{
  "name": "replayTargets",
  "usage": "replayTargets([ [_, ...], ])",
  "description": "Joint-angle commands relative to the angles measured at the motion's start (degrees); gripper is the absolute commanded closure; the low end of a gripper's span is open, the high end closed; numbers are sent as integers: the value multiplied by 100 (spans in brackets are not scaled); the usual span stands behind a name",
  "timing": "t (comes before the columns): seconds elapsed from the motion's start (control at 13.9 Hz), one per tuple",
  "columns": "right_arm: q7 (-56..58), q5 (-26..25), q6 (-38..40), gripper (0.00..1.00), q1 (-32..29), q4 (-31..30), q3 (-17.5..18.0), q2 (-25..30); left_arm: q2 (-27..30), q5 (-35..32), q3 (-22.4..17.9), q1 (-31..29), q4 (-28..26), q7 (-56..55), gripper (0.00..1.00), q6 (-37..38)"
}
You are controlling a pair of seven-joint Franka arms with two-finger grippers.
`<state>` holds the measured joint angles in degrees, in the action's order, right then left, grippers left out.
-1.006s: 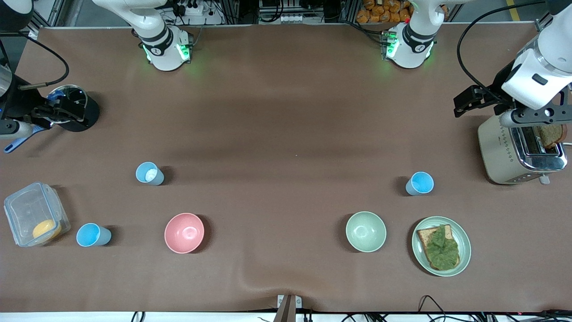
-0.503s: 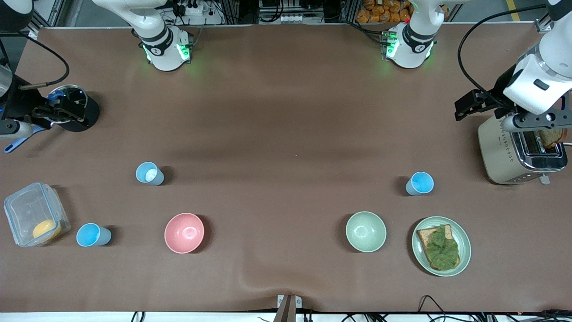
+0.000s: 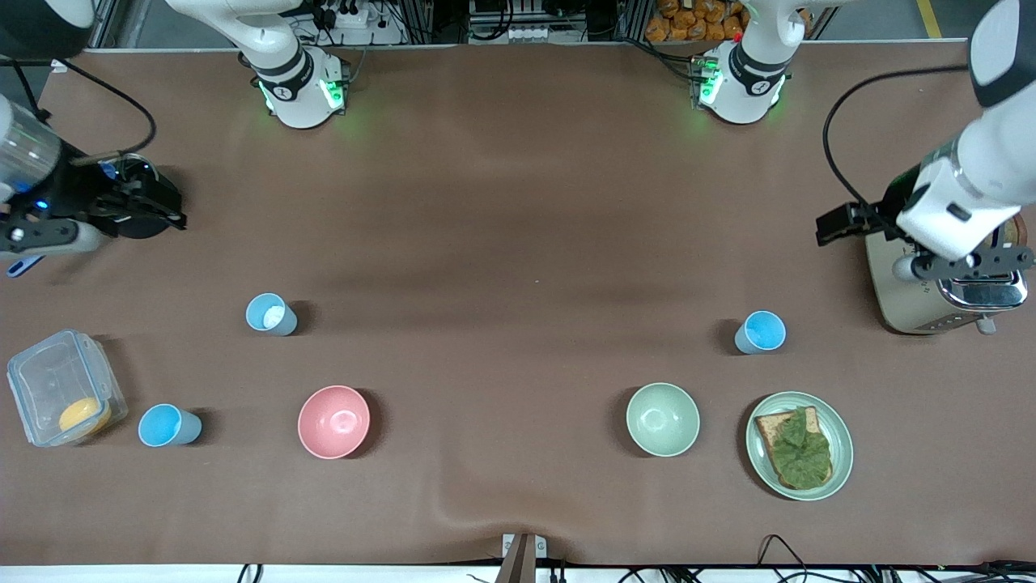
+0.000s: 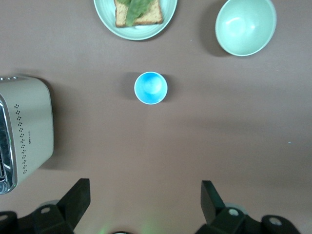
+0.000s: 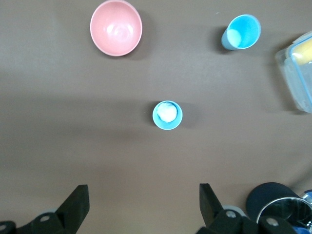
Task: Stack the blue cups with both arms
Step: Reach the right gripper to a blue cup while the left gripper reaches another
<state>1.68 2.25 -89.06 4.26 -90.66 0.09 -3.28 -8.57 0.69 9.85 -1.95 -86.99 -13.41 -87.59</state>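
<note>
My right gripper picks up the cup with something white inside by its rim [image 3: 256, 300] [image 5: 166, 102] next, to stack the blue cups.
Three blue cups stand upright and apart. One cup [image 3: 761, 332] [image 4: 151, 87] sits toward the left arm's end, beside the toaster. A second cup [image 3: 271, 314] [image 5: 167, 115], with something white inside, stands toward the right arm's end. The third cup [image 3: 167, 426] [image 5: 242, 32] stands nearer the front camera, beside the clear box. My left gripper [image 3: 838, 223] [image 4: 145, 187] hangs open and empty above the table by the toaster. High over the dark pot, my right gripper [image 3: 154, 212] [image 5: 144, 190] is also open and empty.
A pink bowl [image 3: 333, 421] and a pale green bowl [image 3: 663, 419] sit between the cups. A green plate [image 3: 842, 441] carries toast with lettuce. The toaster [image 3: 919, 295], a clear box [image 3: 48, 380] and a dark pot [image 5: 275, 202] stand at the table's ends.
The left arm has come down slightly by the toaster. The right arm has shifted slightly over the dark pot. Both grippers stay open; no cup has moved.
</note>
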Motion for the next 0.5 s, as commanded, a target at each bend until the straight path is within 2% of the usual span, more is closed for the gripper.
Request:
replayTargets([
  [0.0,-71,-23,47,0,469,66,-27,-506,39,-16,17,-60,-246,23,0,-99],
  [0.22,-141,-58,-321,0,629,13,-35,-1120,118,-8,69,-59,-729,-12,0,-485],
  [0.43,-150,-58,-1040,0,419,-503,-53,-1455,724,10,69,-103,-2028,-65,0,-1669],
])
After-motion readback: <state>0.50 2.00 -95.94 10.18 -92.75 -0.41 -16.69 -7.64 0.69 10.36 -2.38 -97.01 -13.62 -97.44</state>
